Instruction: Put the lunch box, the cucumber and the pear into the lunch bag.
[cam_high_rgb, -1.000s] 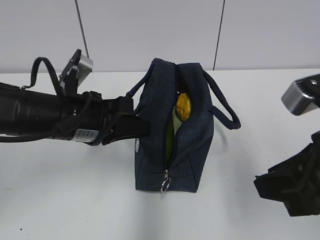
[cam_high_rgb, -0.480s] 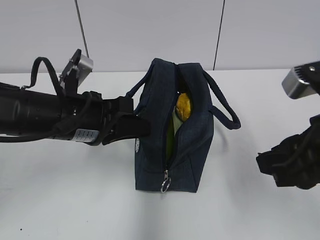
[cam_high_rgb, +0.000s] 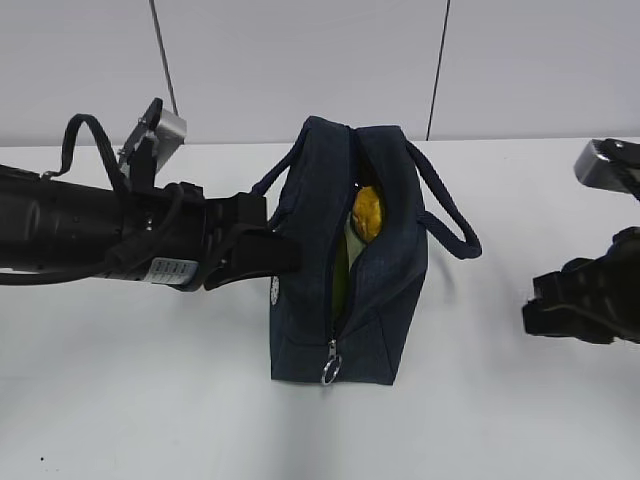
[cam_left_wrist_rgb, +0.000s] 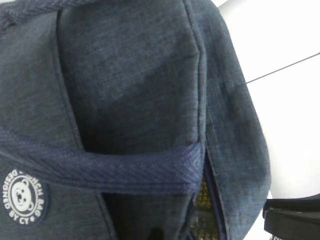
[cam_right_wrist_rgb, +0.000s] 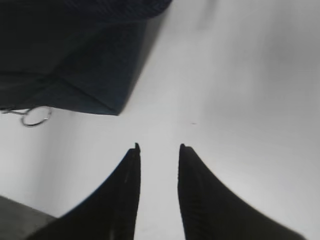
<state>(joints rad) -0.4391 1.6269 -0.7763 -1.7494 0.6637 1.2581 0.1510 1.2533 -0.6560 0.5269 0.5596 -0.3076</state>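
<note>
The zipper lies flat along the bag's slack cloth (cam_high_rgb: 372, 325), and only its metal ring pull (cam_high_rgb: 331, 369) hangs loose. My right gripper needs to pinch that ring next.
The navy lunch bag (cam_high_rgb: 385, 280) stands mid-table with its top zipper open. Its ring pull (cam_high_rgb: 331, 372) hangs at the near end. The yellow-orange pear (cam_high_rgb: 367, 212) lies inside. A pale green strip (cam_high_rgb: 342, 272) below it looks like the lunch box lid. The cucumber is hidden. My left gripper (cam_high_rgb: 268, 240) rests against the bag's left wall by the handle (cam_left_wrist_rgb: 125, 170). Its jaws are hidden behind fabric in the left wrist view. My right gripper (cam_right_wrist_rgb: 158, 146) is open and empty over bare table, right of the bag (cam_right_wrist_rgb: 75, 50) and its ring pull (cam_right_wrist_rgb: 35, 116). It also shows in the exterior view (cam_high_rgb: 575, 300).
The white table (cam_high_rgb: 150, 400) meets a white wall (cam_high_rgb: 300, 60) behind the bag. The bag's right handle (cam_high_rgb: 450, 220) loops out toward my right arm. A round bear logo patch (cam_left_wrist_rgb: 20, 192) sits on the bag's left wall.
My right gripper has moved down and to the right, away from the bag. The left arm and the bag have not moved.
</note>
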